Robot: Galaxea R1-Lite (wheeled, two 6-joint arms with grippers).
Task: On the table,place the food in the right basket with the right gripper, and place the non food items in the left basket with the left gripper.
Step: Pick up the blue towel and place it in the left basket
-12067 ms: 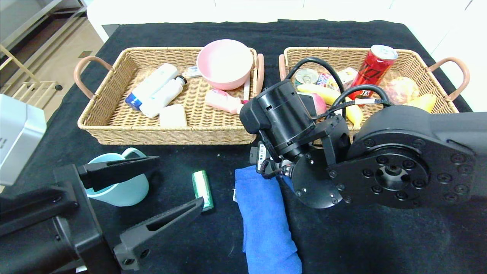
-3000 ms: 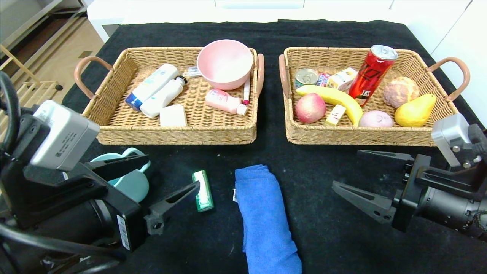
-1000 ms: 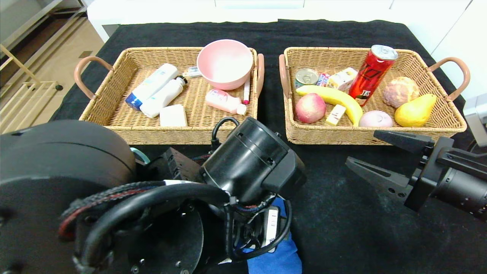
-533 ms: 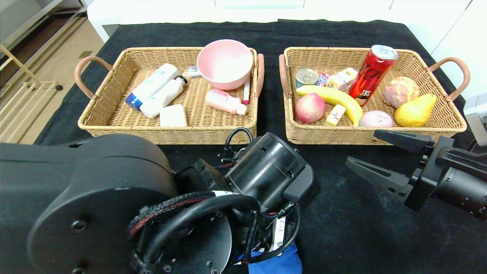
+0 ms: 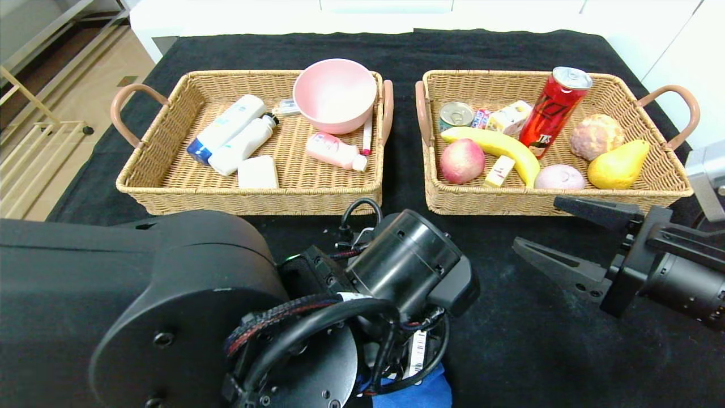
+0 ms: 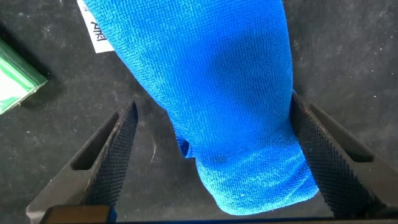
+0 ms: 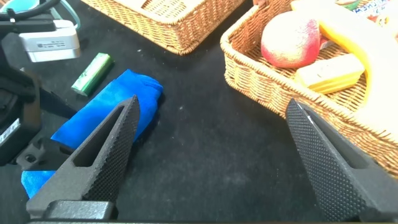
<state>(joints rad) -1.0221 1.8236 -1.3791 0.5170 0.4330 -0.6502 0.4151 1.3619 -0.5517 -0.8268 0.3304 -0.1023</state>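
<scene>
I need to grab the blue towel by its narrow sides with my left gripper next, because the towel lies in a long roll (image 6: 205, 56) that is wider lengthwise than my open fingers.
A rolled blue towel (image 6: 217, 74) lies on the black cloth in front of the baskets. My left gripper (image 6: 212, 106) is open and low over it, one finger on each side of the roll. In the head view my left arm covers most of the towel (image 5: 422, 394). A small green pack (image 6: 15, 81) lies beside the towel and also shows in the right wrist view (image 7: 92, 73). My right gripper (image 5: 538, 224) is open and empty, above the cloth in front of the right basket (image 5: 510, 204). The left basket (image 5: 170, 195) stands at the back left.
The left basket holds a pink bowl (image 5: 334, 93), white bottles (image 5: 232, 136) and a soap bar. The right basket holds a red can (image 5: 552, 110), banana (image 5: 498, 147), peach, pear (image 5: 617, 164) and bread. The cloth lies bare between towel and right gripper.
My left arm has swung in from the left and come down over the blue towel, hiding the green pack and the cup in the head view. My right gripper has risen and moved sideways.
</scene>
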